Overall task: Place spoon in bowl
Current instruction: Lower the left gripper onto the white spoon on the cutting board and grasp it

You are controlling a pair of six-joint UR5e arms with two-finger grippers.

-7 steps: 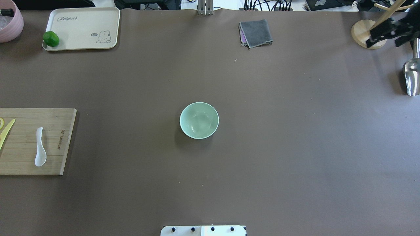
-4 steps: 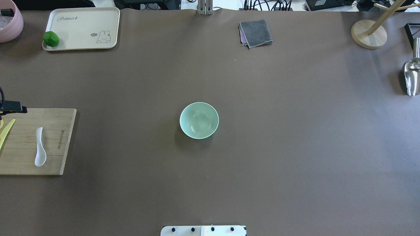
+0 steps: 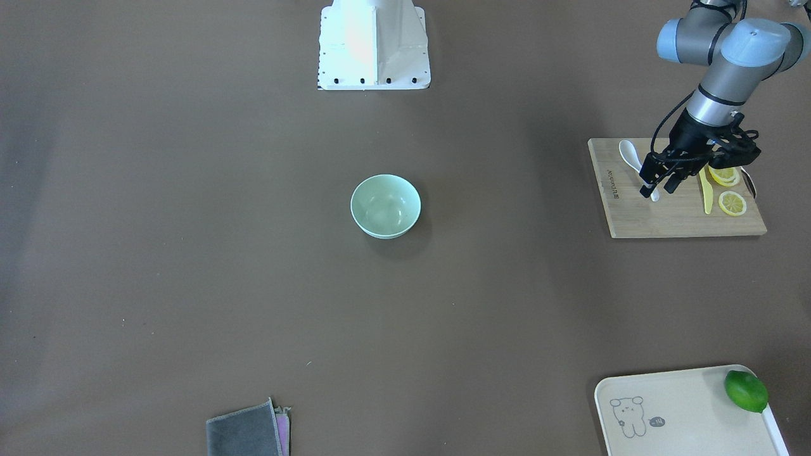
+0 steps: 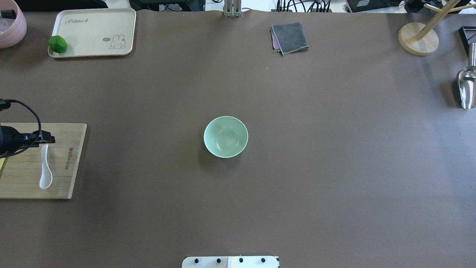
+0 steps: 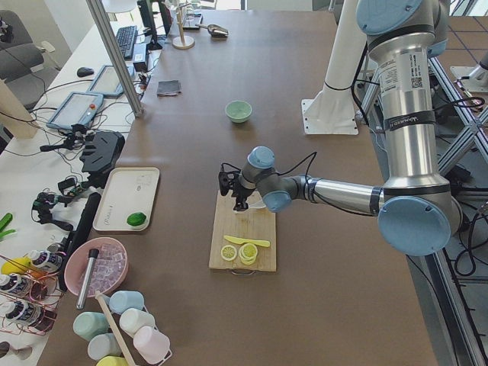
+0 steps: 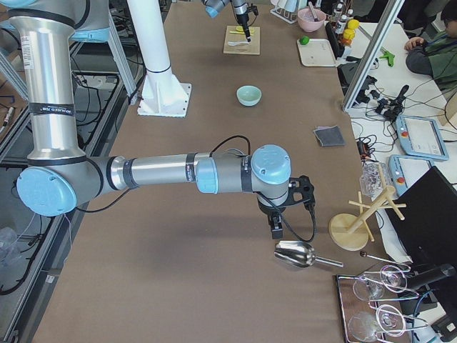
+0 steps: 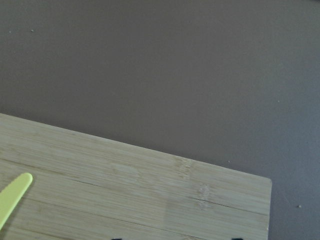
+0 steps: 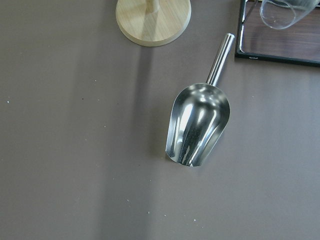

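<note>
The left gripper grabs the white spoon by its handle (image 3: pixel 654 195) next, to lay the spoon's scoop inside the mint-green bowl (image 3: pixel 385 206).
The white spoon (image 4: pixel 45 169) lies on the bamboo cutting board (image 4: pixel 68 175) at the table's left edge, scoop toward the robot; it also shows in the front view (image 3: pixel 631 154). The mint-green bowl (image 4: pixel 225 136) stands empty at the table's centre, far from the spoon. My left gripper (image 3: pixel 659 188) is open and empty, its fingers low over the tip of the spoon's handle, one on each side. My right gripper (image 6: pixel 275 226) shows only in the exterior right view, above the metal scoop; I cannot tell whether it is open or shut.
A yellow knife (image 3: pixel 705 190) and lemon slices (image 3: pixel 732 202) lie on the board beside the spoon. A tray (image 4: pixel 93 31) with a lime (image 4: pixel 57 44), a grey cloth (image 4: pixel 290 37), a wooden stand (image 4: pixel 417 38) and a metal scoop (image 4: pixel 466 87) sit along the far and right sides.
My left gripper has come in from the left edge and moved over the board to the spoon's handle. My right gripper has left the overhead view at the top right.
</note>
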